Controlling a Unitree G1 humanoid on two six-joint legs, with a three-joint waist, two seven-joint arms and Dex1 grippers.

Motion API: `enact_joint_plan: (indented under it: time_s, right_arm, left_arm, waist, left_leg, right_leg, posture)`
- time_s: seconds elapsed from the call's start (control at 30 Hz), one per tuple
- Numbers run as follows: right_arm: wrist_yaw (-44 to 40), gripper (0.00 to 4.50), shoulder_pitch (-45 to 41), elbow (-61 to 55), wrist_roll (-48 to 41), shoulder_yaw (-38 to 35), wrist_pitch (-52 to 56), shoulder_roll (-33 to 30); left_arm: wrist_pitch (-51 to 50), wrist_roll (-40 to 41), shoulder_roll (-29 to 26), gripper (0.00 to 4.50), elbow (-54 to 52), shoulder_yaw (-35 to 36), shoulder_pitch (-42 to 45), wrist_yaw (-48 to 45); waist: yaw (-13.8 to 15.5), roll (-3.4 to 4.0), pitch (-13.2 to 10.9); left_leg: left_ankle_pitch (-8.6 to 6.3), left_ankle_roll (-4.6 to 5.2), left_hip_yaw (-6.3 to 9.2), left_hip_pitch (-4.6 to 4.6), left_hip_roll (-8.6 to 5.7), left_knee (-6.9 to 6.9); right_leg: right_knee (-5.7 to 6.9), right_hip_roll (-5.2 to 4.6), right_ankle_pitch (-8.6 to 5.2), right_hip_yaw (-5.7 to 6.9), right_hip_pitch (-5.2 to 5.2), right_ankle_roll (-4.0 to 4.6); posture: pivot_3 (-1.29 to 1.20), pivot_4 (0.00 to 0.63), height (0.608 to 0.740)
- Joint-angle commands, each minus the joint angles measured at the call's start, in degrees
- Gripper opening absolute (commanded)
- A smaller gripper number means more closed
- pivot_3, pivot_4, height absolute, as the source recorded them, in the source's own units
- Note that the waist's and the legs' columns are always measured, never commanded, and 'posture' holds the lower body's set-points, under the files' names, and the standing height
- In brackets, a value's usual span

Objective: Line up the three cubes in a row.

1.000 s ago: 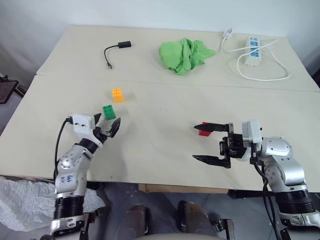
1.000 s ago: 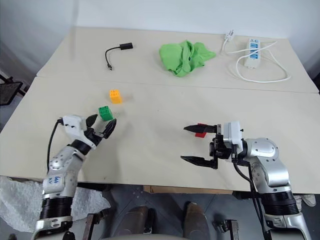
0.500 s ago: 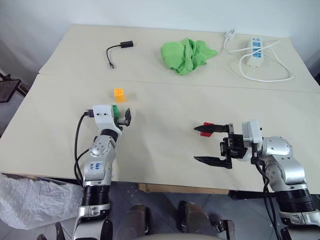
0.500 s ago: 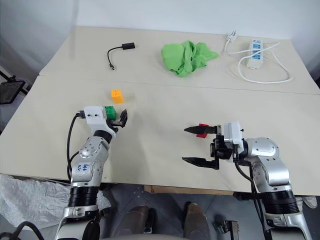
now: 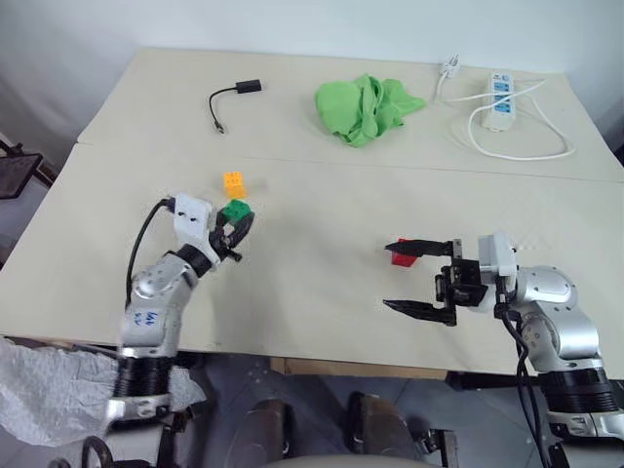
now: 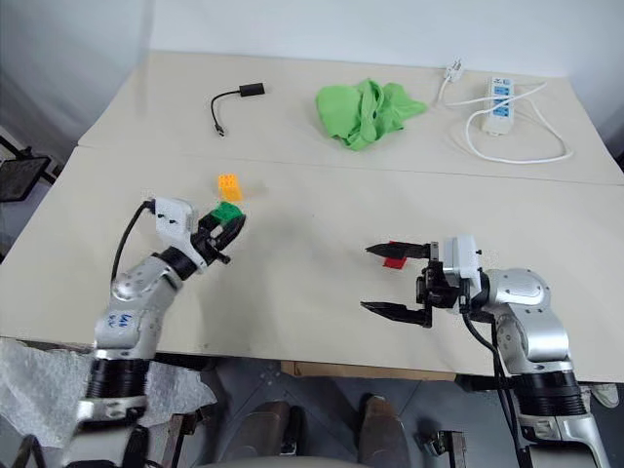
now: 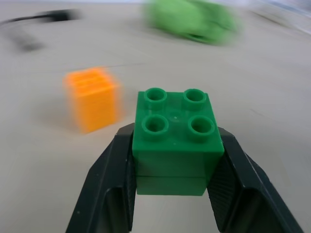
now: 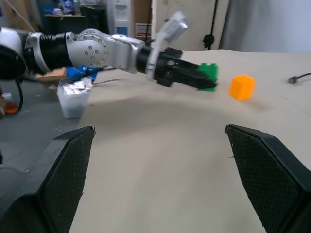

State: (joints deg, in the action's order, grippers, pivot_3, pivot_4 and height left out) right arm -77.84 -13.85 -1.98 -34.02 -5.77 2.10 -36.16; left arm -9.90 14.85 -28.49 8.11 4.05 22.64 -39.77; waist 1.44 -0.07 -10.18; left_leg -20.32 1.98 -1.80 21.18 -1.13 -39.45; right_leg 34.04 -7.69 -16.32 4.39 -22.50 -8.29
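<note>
The green cube (image 5: 236, 210) is still far short of the tabletop beside the red cube (image 5: 401, 258), so my left gripper should keep hold of it for now. It needs to move about 17 cm across toward the red cube and about 2 cm down before letting go of the green cube.
My left gripper (image 5: 237, 224) is shut on the green cube (image 7: 175, 138), with one black finger pressed to each side and the studs facing up. I cannot tell whether the cube rests on the table or hangs just above it. The orange-yellow cube (image 5: 233, 183) stands on the table a short way beyond the green cube, apart from it. Over at the right, the red cube (image 5: 401, 258) lies on the table, partly hidden behind the upper finger of my right gripper (image 5: 417, 277). That gripper is wide open, lies level, points left and holds nothing.
A crumpled green cloth (image 5: 366, 107) lies at the back centre. A black cable adaptor (image 5: 229, 97) is at the back left and a white power strip (image 5: 495, 100) with its cord at the back right. A seam (image 5: 390, 166) crosses the table.
My left gripper swung round to the green cube and closed on it. The right gripper and the other two cubes have stayed put.
</note>
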Motion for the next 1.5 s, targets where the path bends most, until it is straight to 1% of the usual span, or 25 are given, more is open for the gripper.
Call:
enact_joint_plan:
  time_s: [0.03, 0.1, 0.2, 0.23, 0.3, 0.37, 0.43, 0.5, 0.57, 0.67, 0.77, 0.83, 0.87, 0.93, 1.03, 1.27, 1.5]
  right_arm:
    - [-0.2, 4.5, 2.7, -0.7, -0.5, -4.5, -1.4, -2.7]
    - [-0.7, 4.5, 3.8, -0.4, -0.2, -5.5, -2.0, -3.6]
    - [-0.5, 4.5, 7.3, -1.7, -0.6, -8.5, -2.0, -5.4]
    - [-0.1, 4.5, 8.5, -2.5, -0.7, -9.4, -2.0, -5.8]
    - [0.9, 4.5, 11.3, -4.4, -1.1, -11.4, -1.8, -6.1]
    - [1.9, 4.5, 14.5, -6.5, -1.5, -13.5, -1.6, -6.3]
    - [2.9, 4.5, 16.4, -7.9, -1.7, -14.7, -1.3, -6.2]
    - [3.9, 4.5, 18.8, -9.4, -1.9, -16.1, -1.3, -5.8]
    - [5.1, 4.5, 20.3, -10.3, -1.9, -16.8, -1.4, -5.2]
    - [6.6, 4.5, 21.4, -11.1, -1.9, -17.2, -1.9, -4.5]
    - [7.5, 4.5, 21.9, -11.7, -2.0, -17.6, -2.0, -4.3]
    - [7.4, 4.5, 23.3, -12.7, -4.1, -19.1, -1.9, -3.8]
    - [7.7, 4.5, 23.8, -12.8, -4.9, -19.6, -1.6, -3.4]
    - [7.4, 4.5, 24.6, -12.8, -4.9, -20.1, -2.6, -3.0]
    - [7.5, 4.5, 25.5, -13.2, -5.1, -19.8, -2.2, -3.0]
    - [8.0, 4.5, 25.5, -12.3, -3.2, -18.5, -4.3, -2.2]
    - [8.9, 4.5, 25.9, -13.4, -3.6, -17.5, -3.2, -2.4]
  left_arm:
    - [8.8, 1.7, -3.5, 1.65, 11.0, -2.5, 7.6, -18.1]
    - [10.5, 2.5, -3.2, 1.65, 18.1, -2.1, 12.9, -22.0]
    - [14.1, -0.8, -4.9, 1.65, 30.1, -6.1, 22.4, -34.5]
    - [12.9, -1.7, -5.7, 1.65, 33.4, -7.1, 25.2, -37.3]
    - [16.1, -4.0, -7.1, 1.65, 39.8, -7.5, 30.2, -38.2]
    - [18.3, -5.0, -8.3, 1.65, 43.1, -7.8, 34.6, -41.8]
    - [18.2, -4.6, -7.7, 1.65, 45.3, -6.8, 38.2, -42.1]
    - [16.5, -2.0, -4.3, 1.65, 44.8, -6.0, 41.0, -45.4]
    - [16.4, -1.6, 0.0, 1.65, 44.4, -6.9, 41.6, -48.0]
    - [19.3, -4.1, 6.5, 1.65, 46.1, -9.1, 40.2, -46.7]
    - [21.1, -6.9, 9.5, 1.65, 47.3, -11.3, 39.1, -45.5]
    - [25.1, -7.8, 14.7, 1.65, 49.6, -11.9, 38.4, -42.3]
    - [24.5, -8.1, 16.7, 1.65, 51.8, -11.3, 38.8, -39.3]
    - [25.3, -10.0, 18.9, 1.65, 55.7, -11.4, 40.0, -35.3]
    - [28.5, -13.0, 20.2, 1.65, 59.0, -12.3, 41.3, -32.6]
    - [30.1, -16.0, 21.6, 1.65, 63.4, -11.7, 43.8, -27.4]
    - [29.8, -17.7, 20.8, 1.65, 65.1, -11.8, 44.2, -30.7]
  waist:
    - [0.3, 0.0, 0.0]
    - [0.4, -0.01, 0.0]
    - [0.2, -0.02, 0.0]
    - [0.1, -0.02, 0.0]
    - [-0.1, -0.02, 0.0]
    - [-0.4, -0.09, -0.1]
    - [-0.3, -0.13, -0.1]
    - [0.0, -0.17, -0.1]
    - [0.3, -0.17, -0.1]
    - [1.0, -0.18, -0.1]
    - [0.6, -0.24, -0.1]
    - [0.4, -0.24, -0.1]
    - [0.4, -0.25, -0.2]
    - [0.6, -0.25, -0.2]
    - [0.3, -0.27, -0.2]
    - [0.2, -0.26, -0.2]
    - [0.3, -0.26, -0.2]
  left_leg:
    - [0.0, 0.01, 0.01, 0.01, -0.03, 0.0]
    - [0.0, 0.05, 0.02, 0.09, -0.07, -0.06]
    - [-0.01, 0.1, -0.04, 0.12, -0.07, -0.13]
    - [-0.01, 0.11, -0.26, 0.14, -0.19, -0.13]
    - [-0.02, 0.12, -0.47, 0.14, -0.22, -0.12]
    - [-0.02, 0.13, -0.51, 0.14, -0.16, -0.09]
    - [-0.02, 0.13, -0.57, 0.12, -0.14, -0.04]
    - [-0.03, 0.14, -0.55, 0.12, -0.09, -0.11]
    - [-0.05, 0.18, -0.52, 0.13, -0.01, -0.21]
    - [-0.13, 0.35, -0.41, 0.15, -0.03, -0.47]
    - [-0.2, 0.48, -0.35, 0.22, -0.07, -0.55]
    - [-0.2, 0.48, -0.35, 0.29, -0.13, -0.55]
    - [-0.2, 0.48, -0.35, 0.28, -0.11, -0.54]
    - [-0.21, 0.48, -0.34, 0.28, -0.09, -0.57]
    - [-0.21, 0.5, -0.35, 0.28, -0.12, -0.58]
    - [-0.22, 0.51, -0.35, 0.27, -0.04, -0.57]
    - [-0.22, 0.51, -0.34, 0.28, -0.05, -0.58]
  right_leg:
    - [0.0, -0.01, 0.0, 0.01, 0.02, 0.0]
    - [-0.05, 0.0, 0.03, 0.03, 0.05, -0.05]
    - [-0.06, 0.02, 0.07, 0.04, 0.05, -0.12]
    - [-0.04, 0.05, 0.07, 0.08, 0.06, -0.12]
    - [-0.06, 0.13, 0.06, 0.14, 0.04, -0.11]
    - [-0.05, 0.16, 0.06, 0.17, -0.05, -0.12]
    - [-0.06, 0.18, 0.06, 0.18, -0.05, -0.12]
    - [-0.03, 0.14, 0.06, 0.17, -0.04, -0.12]
    - [0.01, 0.1, 0.08, 0.18, 0.06, -0.15]
    - [0.04, 0.01, 0.12, 0.17, 0.17, -0.22]
    - [-0.03, -0.01, 0.2, 0.02, 0.09, -0.37]
    - [-0.05, 0.03, 0.2, 0.03, 0.0, -0.37]
    - [-0.04, 0.03, 0.2, 0.03, 0.0, -0.37]
    - [-0.05, 0.01, 0.2, 0.04, 0.04, -0.37]
    - [-0.08, 0.0, 0.22, 0.03, 0.02, -0.41]
    - [-0.07, -0.02, 0.22, 0.01, 0.01, -0.41]
    - [-0.06, -0.04, 0.22, 0.02, 0.0, -0.41]
  posture:
    - [0.0, 0.15, 0.74]
    - [0.0, 0.15, 0.74]
    - [0.0, 0.15, 0.74]
    - [0.0, 0.15, 0.74]
    - [0.0, 0.15, 0.74]
    - [0.0, 0.15, 0.74]
    - [0.0, 0.15, 0.74]
    - [0.0, 0.15, 0.74]
    - [0.0, 0.15, 0.74]
    - [0.0, 0.15, 0.74]
    - [0.0, 0.15, 0.74]
    - [0.0, 0.15, 0.74]
    - [0.0, 0.15, 0.74]
    - [0.0, 0.15, 0.74]
    - [0.0, 0.15, 0.74]
    - [0.0, 0.15, 0.74]
    - [0.0, 0.15, 0.74]
